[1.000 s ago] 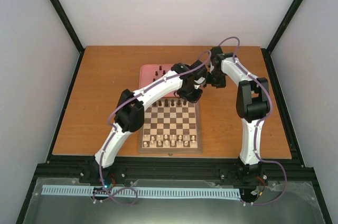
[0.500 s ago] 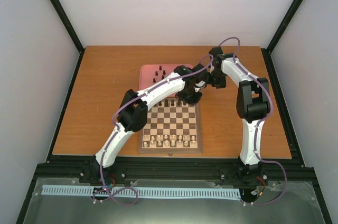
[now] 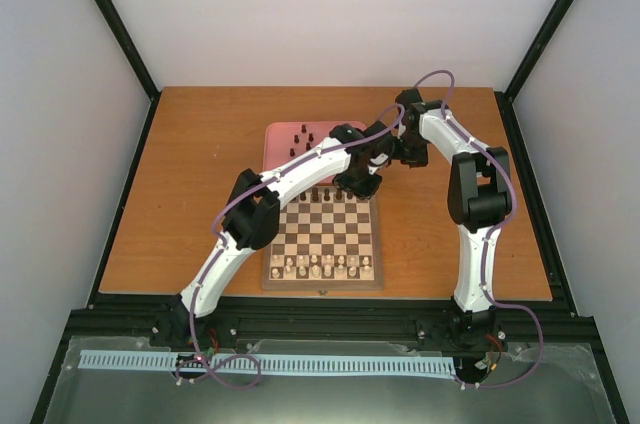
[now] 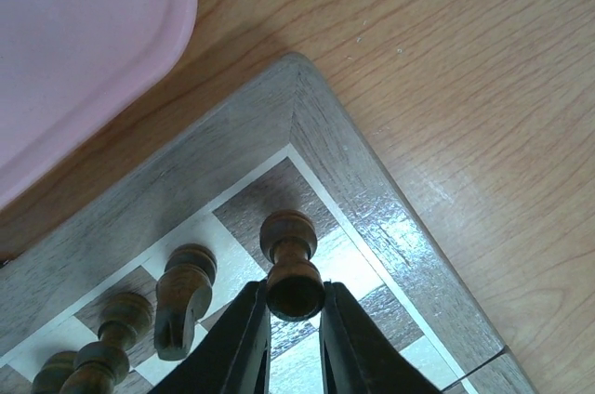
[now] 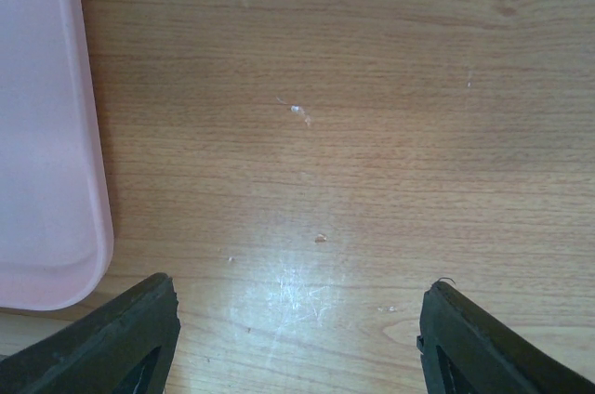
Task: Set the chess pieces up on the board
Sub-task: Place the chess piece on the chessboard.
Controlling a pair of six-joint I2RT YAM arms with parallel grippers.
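I should open my left gripper now, because the dark piece is standing nearly upright with its base on the board's corner square.
The board [image 3: 322, 286] lies mid-table, with dark chess pieces [image 3: 325, 194] along its far rows and a few more on the pink tray [image 3: 300, 134]. My left gripper [image 3: 357, 184] is at the board's far right corner. In the left wrist view it [image 4: 295, 299] is shut on the head of a dark piece [image 4: 287, 232] whose base stands on the corner square. Beside it stand a dark knight-like piece [image 4: 182, 294] and another dark piece [image 4: 118, 318]. My right gripper [image 5: 297, 338] is open over bare wood, with nothing between its fingers.
Pale cream pieces [image 3: 325, 264] fill the board's near rows. The pink tray [image 4: 74, 41] lies just beyond the board's far edge, and its rim [image 5: 46, 134] is left of the right gripper. The right gripper [image 3: 398, 149] hovers close to the left wrist.
The left arm has shifted slightly toward the board's far right corner with the dark piece between its fingers. The right arm has not moved.
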